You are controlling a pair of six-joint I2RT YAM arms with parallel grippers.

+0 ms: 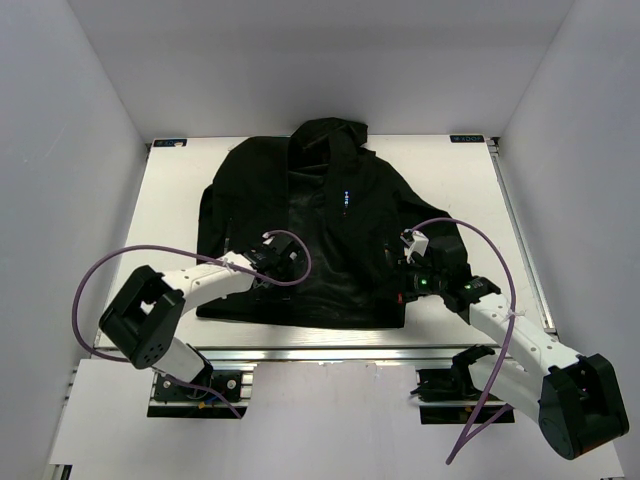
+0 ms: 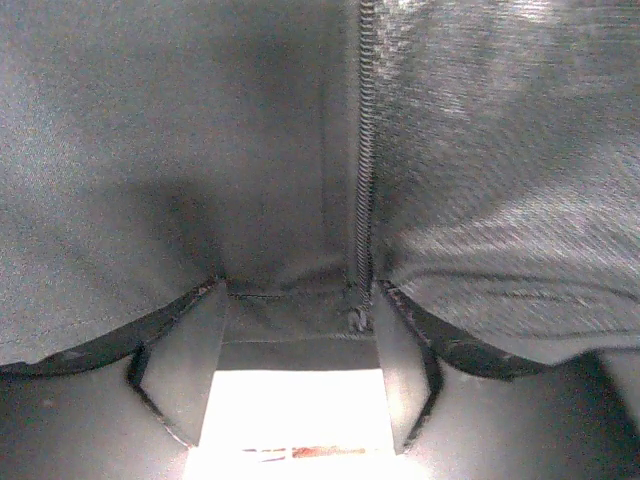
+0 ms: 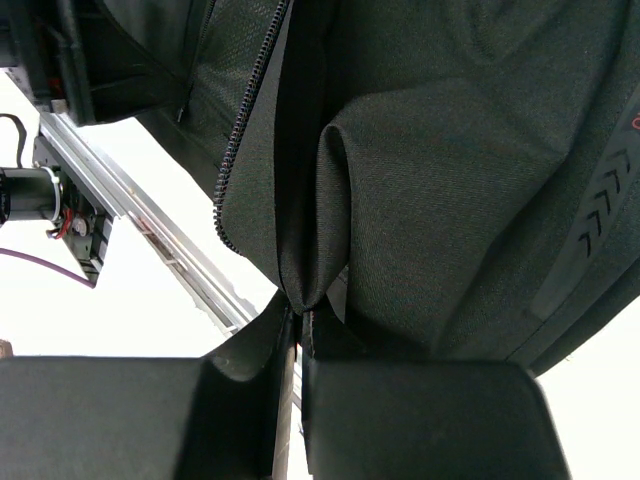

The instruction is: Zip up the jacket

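Note:
The left gripper needs to close now on the jacket's hem and bottom zipper end (image 1: 287, 298) (image 2: 350, 315), as both are between its open fingers.
The black jacket (image 1: 330, 220) lies spread flat on the white table (image 1: 175, 200), hood at the far side. My left gripper (image 1: 272, 262) sits on its lower left front. In the left wrist view this gripper (image 2: 298, 300) is open, and the hem and the bottom end of the zipper teeth (image 2: 363, 150) lie between its fingers (image 2: 400, 360), close to the right one. My right gripper (image 1: 405, 272) is at the lower right hem. In the right wrist view it (image 3: 303, 318) is shut on a pinched fold of jacket fabric (image 3: 330, 200). A row of zipper teeth (image 3: 245, 130) runs to the left of that fold.
An aluminium rail (image 1: 330, 352) runs along the table's near edge, just below the jacket hem, also in the right wrist view as a rail (image 3: 150, 235). Purple cables (image 1: 90, 280) loop off both arms. White walls close in on both sides and the back.

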